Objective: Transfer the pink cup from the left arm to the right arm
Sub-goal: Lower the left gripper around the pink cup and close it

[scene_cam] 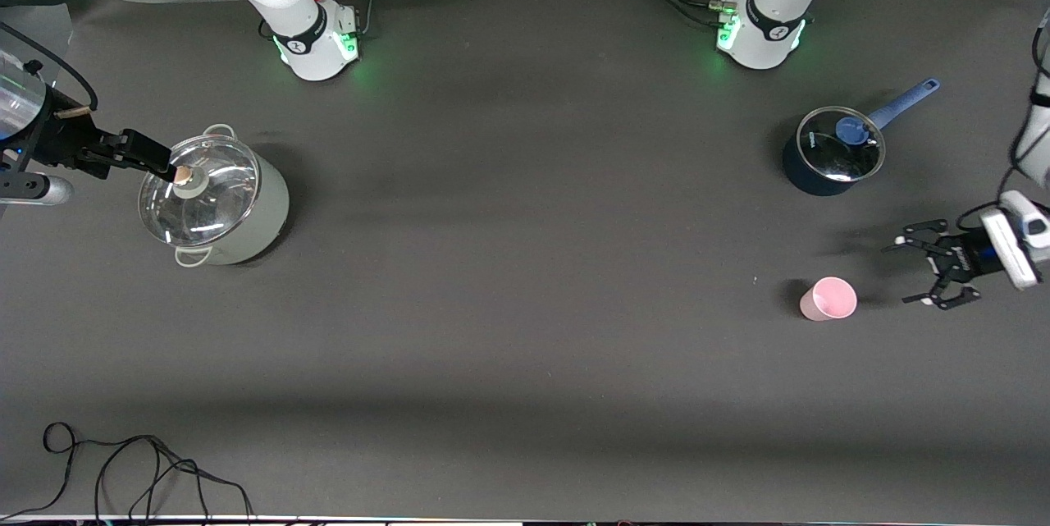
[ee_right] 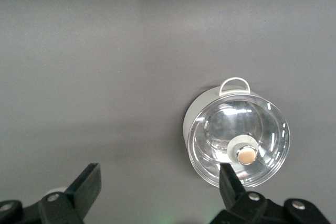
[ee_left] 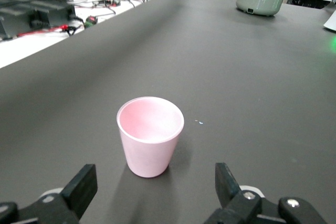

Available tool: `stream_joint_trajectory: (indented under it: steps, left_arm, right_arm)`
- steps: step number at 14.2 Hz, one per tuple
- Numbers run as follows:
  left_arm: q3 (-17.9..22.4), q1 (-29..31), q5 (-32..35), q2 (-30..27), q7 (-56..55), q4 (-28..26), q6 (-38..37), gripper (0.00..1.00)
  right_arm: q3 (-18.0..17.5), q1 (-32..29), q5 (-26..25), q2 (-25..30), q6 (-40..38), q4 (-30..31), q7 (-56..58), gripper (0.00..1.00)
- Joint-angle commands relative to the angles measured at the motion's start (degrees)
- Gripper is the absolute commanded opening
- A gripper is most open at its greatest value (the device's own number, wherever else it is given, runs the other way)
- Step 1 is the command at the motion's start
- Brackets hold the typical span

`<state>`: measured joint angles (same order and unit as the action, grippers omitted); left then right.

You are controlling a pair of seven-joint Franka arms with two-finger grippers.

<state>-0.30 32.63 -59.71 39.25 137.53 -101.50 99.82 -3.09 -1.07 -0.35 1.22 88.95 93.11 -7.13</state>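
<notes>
I need to reach the pink cup with my left gripper and grab it by its body (scene_cam: 822, 306) (ee_left: 149, 154), so the cup's rim stays free for my right gripper to grab.
The pink cup (scene_cam: 828, 299) stands upright on the dark table, toward the left arm's end. My left gripper (scene_cam: 905, 272), a black linkage claw, is open and low beside the cup, a short gap away and not touching it. In the left wrist view the cup (ee_left: 150, 135) stands just ahead of the open left gripper (ee_left: 156, 187), between the lines of its two fingers. My right gripper (scene_cam: 160, 161) is open and empty, up over the edge of the grey-green pot's glass lid (scene_cam: 197, 189). It also shows in the right wrist view (ee_right: 160, 184).
A grey-green pot (scene_cam: 246, 218) with a glass lid (ee_right: 239, 142) stands toward the right arm's end. A dark blue saucepan (scene_cam: 833, 150) with a glass lid stands farther from the front camera than the cup. A loose black cable (scene_cam: 123, 468) lies near the table's front edge.
</notes>
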Motion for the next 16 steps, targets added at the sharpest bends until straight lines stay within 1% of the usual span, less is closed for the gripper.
stream_joint_trajectory:
  steps: [1, 3, 6, 12, 16]
  left_arm:
    - [-0.6, 1.1, -4.3, 1.4, 9.0, -2.8, 0.7, 1.0]
    - [-0.6, 1.0, -7.3, 3.1, 13.1, -3.4, 0.9, 1.0]
    - [-0.8, 0.1, -14.9, 4.9, 21.0, -6.2, 2.9, 1.0]
    - [-1.0, -3.9, -22.8, 7.8, 21.6, -6.1, 6.0, 1.0]
    - [-1.0, -5.4, -25.3, 8.6, 21.6, -6.1, 7.5, 1.0]
  right_arm:
    - [0.4, 0.4, 0.6, -0.3, -0.1, -0.6, -0.9, 1.0]
    - [0.4, 0.4, 0.6, -0.3, -0.1, -0.6, -0.9, 1.0]
    - [0.4, 0.5, 0.6, -0.3, -0.1, -0.6, -0.9, 1.0]
    - [0.4, 0.4, 0.6, -0.3, -0.1, -0.6, -0.9, 1.0]
    - [0.4, 0.4, 0.6, -0.3, -0.1, -0.6, -0.9, 1.0]
